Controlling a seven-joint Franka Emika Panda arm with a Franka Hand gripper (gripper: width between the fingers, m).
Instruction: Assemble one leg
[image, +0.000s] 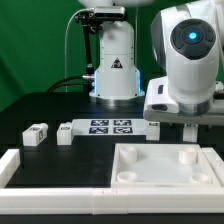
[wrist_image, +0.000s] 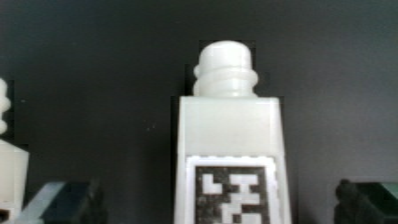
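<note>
The robot's gripper is ready to close on the leg: its fingers are low on either side of the leg's tagged end (wrist_image: 231, 190) in the wrist view, so they would hold the leg if they closed now.
In the wrist view a white leg (wrist_image: 231, 130) lies on the black table. Its threaded tip (wrist_image: 226, 65) points away from the camera and its black-and-white tag (wrist_image: 231, 190) faces up. My gripper (wrist_image: 214, 203) is open around the leg's tag end, with dark fingertips (wrist_image: 63, 202) on either side and a gap to each. In the exterior view the gripper (image: 190, 128) is low at the table behind the large white panel (image: 165, 165). The leg between the fingers is visible there. Two more legs (image: 37, 135) (image: 66, 132) lie at the exterior view's left.
The marker board (image: 110, 127) lies mid-table, with a small white part (image: 152, 123) at its right end. Another leg shows at the wrist view's edge (wrist_image: 9, 140). A long white rail (image: 50, 172) runs along the front. The robot base (image: 115, 70) stands behind.
</note>
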